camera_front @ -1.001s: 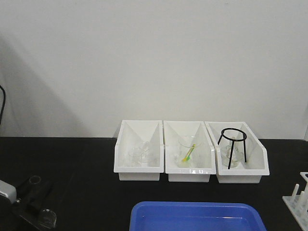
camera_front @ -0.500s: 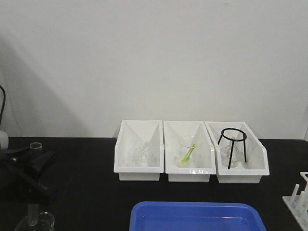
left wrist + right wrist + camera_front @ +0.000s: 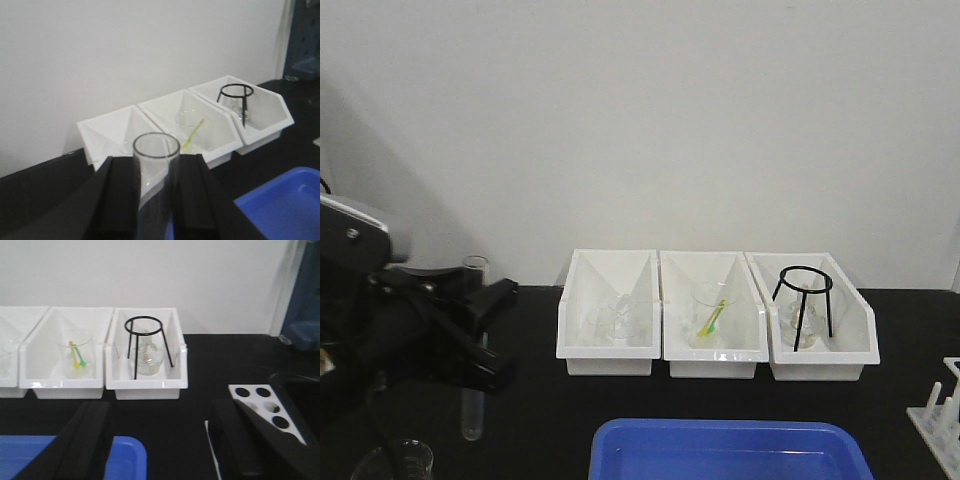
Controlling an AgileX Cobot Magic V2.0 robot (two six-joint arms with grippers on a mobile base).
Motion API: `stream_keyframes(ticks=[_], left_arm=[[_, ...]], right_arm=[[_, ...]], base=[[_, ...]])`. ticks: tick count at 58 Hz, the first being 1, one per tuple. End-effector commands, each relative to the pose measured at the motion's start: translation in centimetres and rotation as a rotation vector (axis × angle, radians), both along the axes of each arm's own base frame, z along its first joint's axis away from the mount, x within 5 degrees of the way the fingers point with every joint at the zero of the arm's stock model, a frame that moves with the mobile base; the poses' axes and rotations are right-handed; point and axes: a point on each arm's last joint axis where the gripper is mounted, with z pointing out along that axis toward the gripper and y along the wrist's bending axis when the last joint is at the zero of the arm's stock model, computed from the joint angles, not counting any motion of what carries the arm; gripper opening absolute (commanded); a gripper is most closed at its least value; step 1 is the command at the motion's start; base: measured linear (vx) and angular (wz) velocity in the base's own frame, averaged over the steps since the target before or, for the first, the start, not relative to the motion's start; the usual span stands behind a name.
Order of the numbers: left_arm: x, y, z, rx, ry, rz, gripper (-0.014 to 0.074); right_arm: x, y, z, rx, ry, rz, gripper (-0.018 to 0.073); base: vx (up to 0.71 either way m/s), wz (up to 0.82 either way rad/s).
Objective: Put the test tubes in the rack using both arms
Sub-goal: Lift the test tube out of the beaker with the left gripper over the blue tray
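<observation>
The test tube needs to go to the white rack (image 3: 940, 415), so next my right gripper needs to grab the tube by its lower, closed end (image 3: 472, 420) to carry it there.
A clear glass test tube (image 3: 472, 415) hangs upright above the black bench at the left, its rim (image 3: 475, 263) near the wall. My left gripper (image 3: 485, 335) is shut on it. In the left wrist view the tube (image 3: 155, 150) stands between the two black fingers (image 3: 120, 200), open rim upward. The white rack (image 3: 940, 415) stands at the far right edge. In the right wrist view the rack's holed top plate (image 3: 267, 407) lies just behind the right finger of my right gripper (image 3: 160, 450), which is open and holds nothing.
Three white bins (image 3: 608, 355) stand in a row at the back; the right one holds a black tripod stand (image 3: 804, 295). A blue tray (image 3: 730, 450) lies at the front centre. A clear beaker (image 3: 405, 462) sits at the bottom left under my left arm.
My left arm has risen and swung to the right, lifting the test tube up from the beaker area. The rack, bins and tray have not moved.
</observation>
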Motion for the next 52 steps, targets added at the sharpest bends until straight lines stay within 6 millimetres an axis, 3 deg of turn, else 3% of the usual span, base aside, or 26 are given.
stream_keyframes(ticks=[1,2,17,34,52], left_arm=[[0.0,-1.7,2.0,-0.088,-0.124,-0.035,-0.0020],[0.5,-4.0,1.3,-0.089,-0.111,-0.085,-0.0020],[0.3,-9.0,2.4,-0.188,-0.098,-0.194,-0.0020],[-1.2,-11.0,5.4,-0.269,-0.108,-0.271,-0.0020],[-3.5,-12.9,5.8,-0.281,-0.113,-0.362,-0.0020]], right_arm=[[0.1,1.4,1.9,-0.017,-0.117,0.080,0.0463],[-0.1,3.4,1.9,-0.011,-0.117,0.184,0.0452],[-1.2,7.6,2.1,0.006,-0.139,0.415,0.0448],[-2.5,10.4,2.3,0.026,-0.159,0.574,0.0448],[-3.4,11.8,2.7,0.049,-0.202,0.661,0.0448]], base=[[0.00,0.00],[0.00,0.00],[0.00,0.00],[0.00,0.00],[0.00,0.00]])
